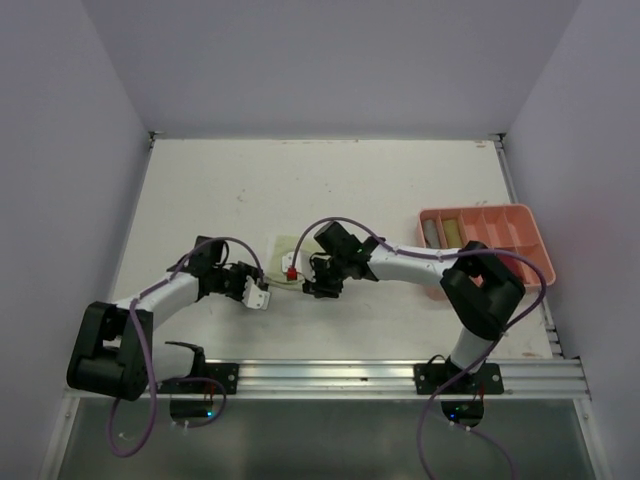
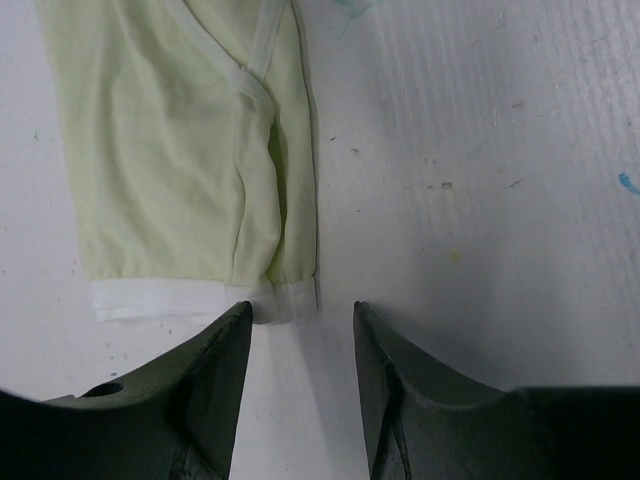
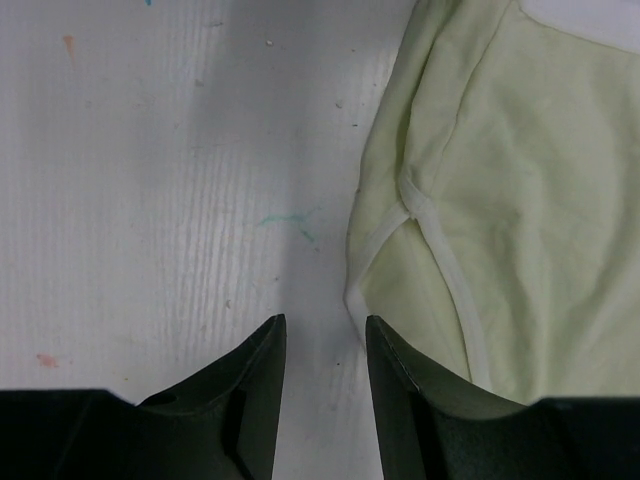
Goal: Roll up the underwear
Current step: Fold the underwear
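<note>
The underwear's near edge still needs to be rolled over. My right gripper should grab that edge next at the underwear's white-edged leg opening.
One piece of underwear (image 1: pixel 283 248), pale yellow-green with white trim, lies flat on the white table between my two grippers. In the left wrist view the underwear (image 2: pixel 170 150) fills the upper left. Its white waistband (image 2: pixel 170 298) ends just ahead of my left gripper (image 2: pixel 302 315), which is open over bare table. In the right wrist view the underwear (image 3: pixel 520 200) lies to the right, and its white-edged leg opening reaches close to the right fingertip. My right gripper (image 3: pixel 325 325) is open with only table between its fingers. From above, the left gripper (image 1: pixel 264 295) and right gripper (image 1: pixel 320 287) flank the garment's near end.
A salmon-pink tray (image 1: pixel 530 245) with compartments stands at the right edge of the table. It holds a grey roll (image 1: pixel 430 232) and a tan roll (image 1: pixel 450 231) in its left slots. White walls enclose the table on three sides.
</note>
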Available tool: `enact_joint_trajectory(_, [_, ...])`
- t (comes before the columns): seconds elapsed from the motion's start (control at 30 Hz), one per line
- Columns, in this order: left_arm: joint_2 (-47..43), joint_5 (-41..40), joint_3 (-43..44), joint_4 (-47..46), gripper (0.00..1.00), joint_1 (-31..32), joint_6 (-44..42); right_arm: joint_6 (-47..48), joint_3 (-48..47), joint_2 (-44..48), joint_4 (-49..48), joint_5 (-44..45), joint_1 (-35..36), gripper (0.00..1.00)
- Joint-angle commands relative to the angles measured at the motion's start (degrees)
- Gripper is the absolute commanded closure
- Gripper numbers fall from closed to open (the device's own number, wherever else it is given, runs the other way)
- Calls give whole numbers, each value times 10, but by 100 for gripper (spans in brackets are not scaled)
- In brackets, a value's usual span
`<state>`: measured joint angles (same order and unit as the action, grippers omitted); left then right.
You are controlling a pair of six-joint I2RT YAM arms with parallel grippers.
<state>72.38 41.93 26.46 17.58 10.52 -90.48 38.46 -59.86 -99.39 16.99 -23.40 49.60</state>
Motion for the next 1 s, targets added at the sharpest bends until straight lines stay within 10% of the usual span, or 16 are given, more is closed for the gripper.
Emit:
enact_joint_trajectory(0.0, [-7,19,-17,-76,51,-3,-28,44,6,-21,-54,6,8,58])
enact_joint_trajectory(0.37, [16,25,-20,-77,59,-2,-66,56,-8,-63,-87,8,15,63])
enact_joint_trajectory(0.67, [36,12,-13,-16,72,12,-139,44,-2,-69,-95,13,15,90])
enact_joint_trajectory(0.97, [38,-4,6,24,100,20,-139,29,-6,-48,-62,-9,15,100])
